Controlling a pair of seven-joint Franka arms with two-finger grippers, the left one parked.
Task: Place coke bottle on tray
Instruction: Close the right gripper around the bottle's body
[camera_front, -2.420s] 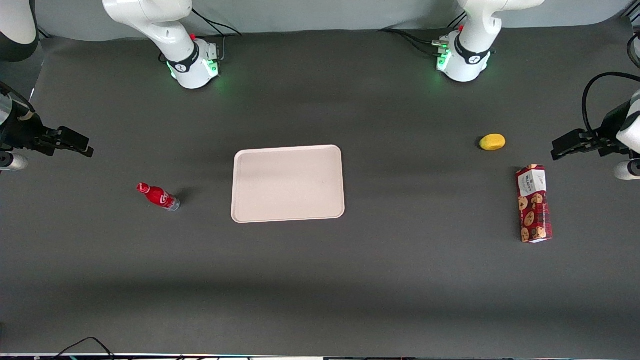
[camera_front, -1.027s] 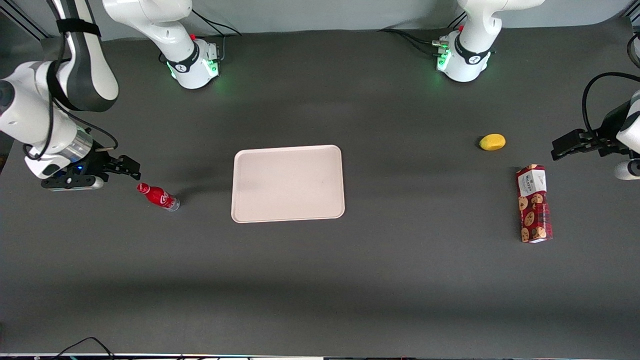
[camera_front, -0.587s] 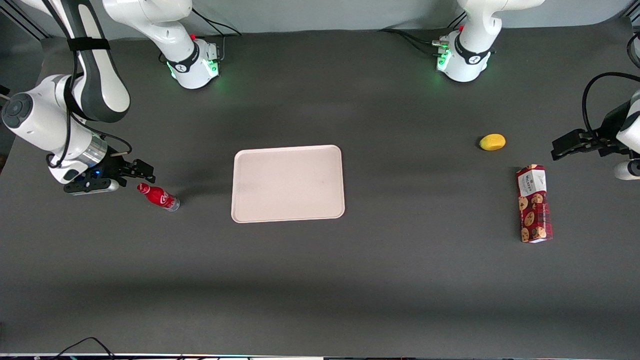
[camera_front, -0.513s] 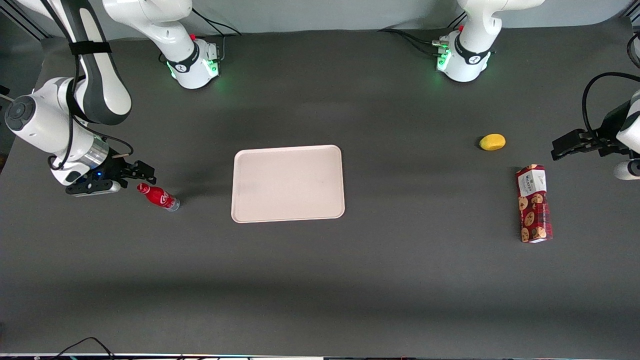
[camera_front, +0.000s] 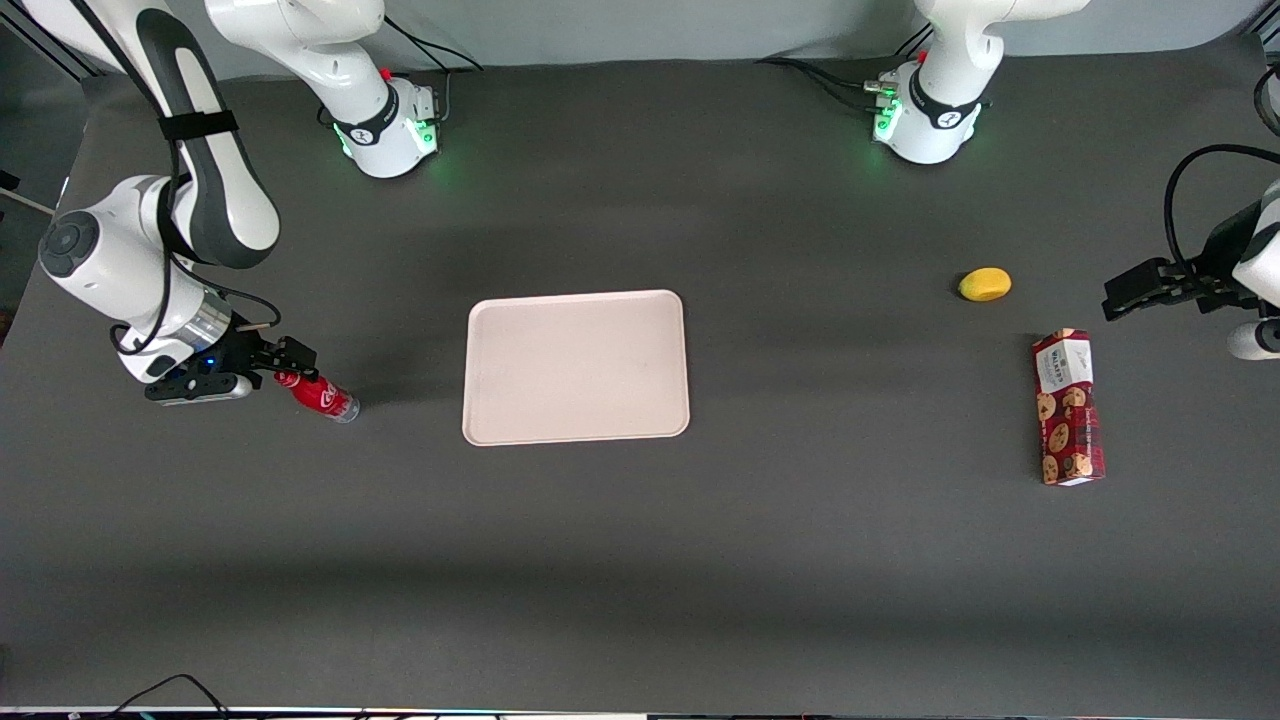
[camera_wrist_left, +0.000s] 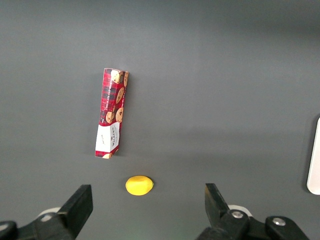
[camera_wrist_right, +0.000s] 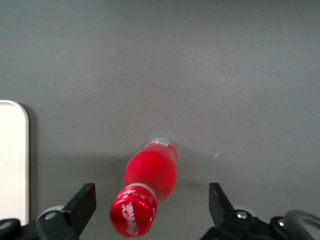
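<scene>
My gripper will next grab the coke bottle by its end with the cap (camera_front: 288, 378), so that I can set the bottle on the tray (camera_front: 575, 367).
The coke bottle (camera_front: 326, 396) is small and red with a white logo, and it stands on the dark table toward the working arm's end. The pale pinkish-beige tray (camera_front: 575, 367) lies flat beside it, a short gap away, with nothing on it. My right gripper (camera_front: 292, 358) hangs just over the bottle's cap and hides part of it. In the right wrist view the gripper (camera_wrist_right: 151, 200) is open, and the red cap of the bottle (camera_wrist_right: 134, 216) sits between the two fingers, closer to one, touching neither. A rounded corner of the tray (camera_wrist_right: 12, 160) shows there too.
A yellow lemon-like fruit (camera_front: 985, 284) and a red cookie box (camera_front: 1068, 406) lie toward the parked arm's end of the table, well away from the tray. The left wrist view shows the fruit (camera_wrist_left: 139, 185) and the box (camera_wrist_left: 112, 120) too.
My right arm has swung in from the table's edge and come down toward the bottle; the open gripper now sits over its cap. The bottle and tray have not moved.
</scene>
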